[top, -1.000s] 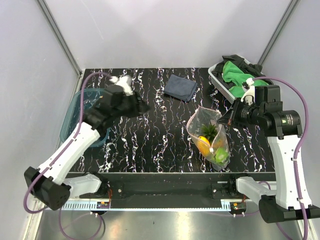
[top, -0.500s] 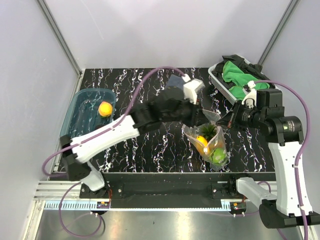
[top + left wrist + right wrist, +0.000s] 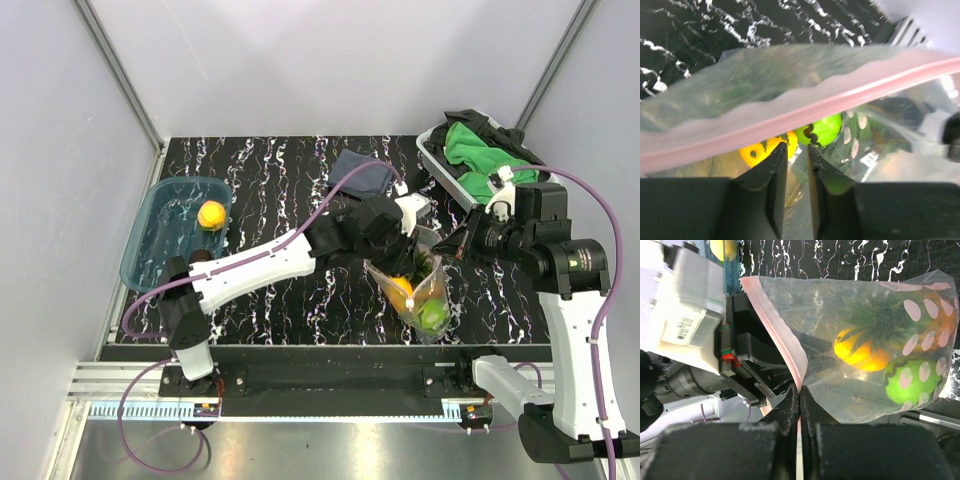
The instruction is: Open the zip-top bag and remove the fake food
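Observation:
The left gripper grips the orange piece across its sides next, at the piece's end facing the bag's opening, to remove it endwise.
The clear zip-top bag hangs mouth-up near the table's front right. My right gripper is shut on its pink zip strip. Inside lie fake food pieces: an orange one, a green ball and a spiky leafy piece. My left gripper is at the bag's mouth, jaws a narrow gap apart with nothing gripped. The pink strip crosses just ahead of its fingertips, with the orange piece and green ball beyond. Another orange piece lies in the blue tub.
A dark grey cloth lies at the back middle. A basket with green cloths stands at the back right, close behind my right arm. My left arm stretches across the table's middle.
My left arm swung from the blue tub across to the bag's mouth, leaving an orange piece in the tub, and its jaws narrowed. The right gripper kept its hold.

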You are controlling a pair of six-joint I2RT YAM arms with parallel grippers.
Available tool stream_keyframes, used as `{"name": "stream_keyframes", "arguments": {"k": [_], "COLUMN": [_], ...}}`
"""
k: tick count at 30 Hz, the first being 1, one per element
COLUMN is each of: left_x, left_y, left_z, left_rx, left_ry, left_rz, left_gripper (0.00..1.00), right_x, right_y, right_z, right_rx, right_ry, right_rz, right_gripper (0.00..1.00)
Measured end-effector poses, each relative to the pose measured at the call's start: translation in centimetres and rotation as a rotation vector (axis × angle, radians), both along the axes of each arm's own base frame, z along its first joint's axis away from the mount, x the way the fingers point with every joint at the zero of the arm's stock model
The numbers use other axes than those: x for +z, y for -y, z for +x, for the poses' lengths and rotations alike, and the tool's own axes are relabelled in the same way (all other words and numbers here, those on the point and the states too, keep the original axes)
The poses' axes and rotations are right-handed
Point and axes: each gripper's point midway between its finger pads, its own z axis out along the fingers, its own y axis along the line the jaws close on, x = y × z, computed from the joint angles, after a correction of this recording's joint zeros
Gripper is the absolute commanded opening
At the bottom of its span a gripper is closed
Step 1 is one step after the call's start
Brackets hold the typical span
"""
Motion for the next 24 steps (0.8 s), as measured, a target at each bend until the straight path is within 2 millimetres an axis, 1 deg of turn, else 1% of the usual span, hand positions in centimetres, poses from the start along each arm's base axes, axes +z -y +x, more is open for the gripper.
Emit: {"name": "stream_keyframes", "arguments": {"k": [2,3,6,9,13,17,19,22,24], "left_x": [-0.5,-0.7,-1.2,-1.9,-3.5,-5.5,-6.2,-7.3,-7.8], "left_y": [-0.3,-0.4,-0.7,-0.9,-0.9,-1.1,-1.3,-1.7,-1.8], "left_z": [-0.1,-0.1,-0.2,-0.3,0.1,0.4,0.6,1.0,1.2], "left_rx": [0.003,0.004,0.012,0.017,0.030,0.045,0.056,0.077,0.088], "left_ry": [0.003,0.007,0.010,0.007,0.001,-0.009,-0.007,-0.001,0.004], "left_rz": [0.022,0.028,0.054,0.077,0.115,0.172,0.194,0.232,0.251], "left_gripper": [0.41,0.46,0.48,0.53,0.58,0.60,0.62,0.73,0.75], "right_x": [0.0,-0.1,-0.3,-0.6,-0.8,-0.8,-0.8,-0.8,-1.0], "right_y": [0.0,0.0,0.0,0.0,0.0,0.0,0.0,0.0,0.0], "right_z": [-0.1,-0.2,-0.3,-0.4,-0.5,-0.5,-0.5,-0.5,-0.5], "right_rx": [-0.001,-0.001,-0.002,-0.003,-0.006,-0.007,-0.008,-0.008,-0.008], "right_ry": [0.000,0.000,-0.005,-0.013,-0.018,-0.019,-0.020,-0.021,-0.027], "right_rz": [0.001,0.002,0.002,0.003,0.005,0.006,0.007,0.007,0.006], "right_gripper": [0.00,0.00,0.00,0.00,0.00,0.00,0.00,0.00,0.00]}}
